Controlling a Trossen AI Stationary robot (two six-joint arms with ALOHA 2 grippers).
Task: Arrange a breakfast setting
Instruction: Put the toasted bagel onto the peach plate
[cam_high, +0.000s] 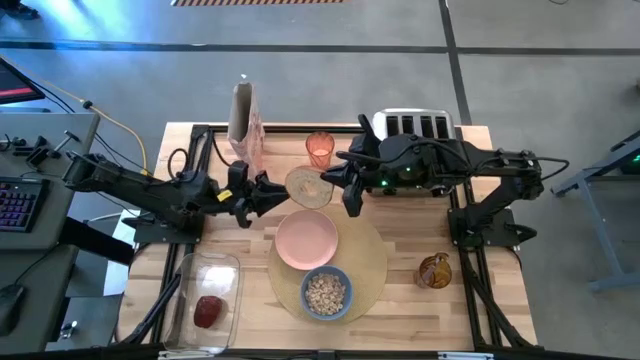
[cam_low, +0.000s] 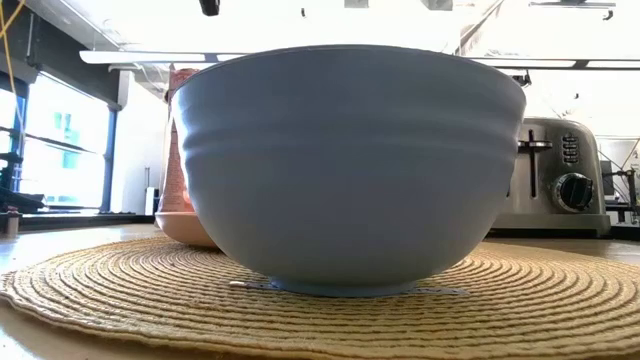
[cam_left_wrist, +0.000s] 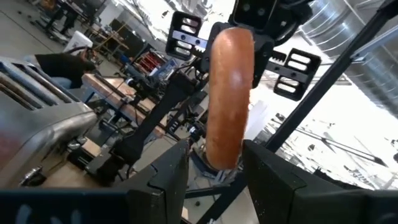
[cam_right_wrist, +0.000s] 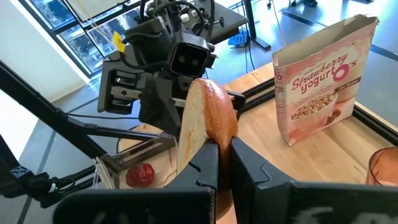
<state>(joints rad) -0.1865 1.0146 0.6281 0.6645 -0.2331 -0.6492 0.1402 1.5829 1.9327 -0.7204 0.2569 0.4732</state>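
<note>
My left gripper grips the bagel half by its free crust edge (cam_high: 292, 185) next, to lay it on the pink plate (cam_high: 306, 240).
A bagel half (cam_high: 308, 187) is held in the air between my two grippers, just beyond the far edge of the pink plate (cam_high: 306, 240). My right gripper (cam_high: 335, 185) is shut on its right edge. My left gripper (cam_high: 275, 190) is open, with its fingers on either side of the bagel's left edge (cam_left_wrist: 221, 155). The plate and a blue bowl (cam_high: 326, 292) of cereal sit on the round tan placemat (cam_high: 368, 262). The amber glass (cam_high: 434, 270) stands to the right of the mat. A red apple (cam_high: 208, 310) lies in a clear container. No spoon shows. My right gripper pinches the bagel's edge (cam_right_wrist: 214, 134) between its two fingers, one on the pale cut face and one on the brown crust. The fingers come level from the table's right. The bagel is lifted clear of the table, with its cut face up.
A chrome toaster (cam_high: 415, 125) stands at the far right behind my right arm. A cereal box (cam_high: 243, 125) and an orange glass (cam_high: 319, 150) stand at the far edge. The clear container (cam_high: 205, 295) is at the near left.
</note>
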